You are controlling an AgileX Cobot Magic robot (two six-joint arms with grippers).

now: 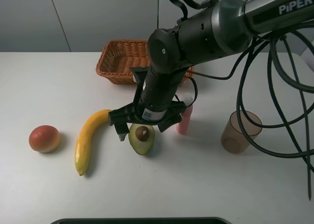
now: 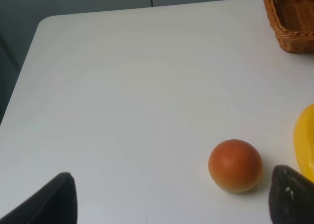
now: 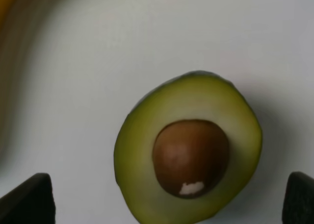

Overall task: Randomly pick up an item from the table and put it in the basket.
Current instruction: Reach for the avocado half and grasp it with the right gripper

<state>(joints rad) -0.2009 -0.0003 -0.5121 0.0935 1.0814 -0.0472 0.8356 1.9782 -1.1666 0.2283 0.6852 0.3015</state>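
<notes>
My fingers are still above the avocado's green sides, so closing my right gripper now would miss the avocado. The right gripper moves down first.
The halved avocado (image 1: 142, 138) lies cut side up on the white table (image 1: 206, 185), its brown pit showing. My right gripper (image 1: 142, 127) reaches across the middle and hangs just above it, open, with a finger on each side. In the right wrist view the avocado (image 3: 189, 150) sits between the two dark fingertips of the right gripper (image 3: 162, 204). The orange-brown wicker basket (image 1: 115, 62) stands behind the arm, partly hidden by it. My left gripper (image 2: 169, 199) is open and empty above the table's left part.
A yellow banana (image 1: 88, 138) lies just left of the avocado, and a red-orange fruit (image 1: 44, 138) further left. A pink cylinder (image 1: 185, 118) stands right of the gripper. A translucent brown cup (image 1: 240, 132) stands to the right. Cables hang at the right.
</notes>
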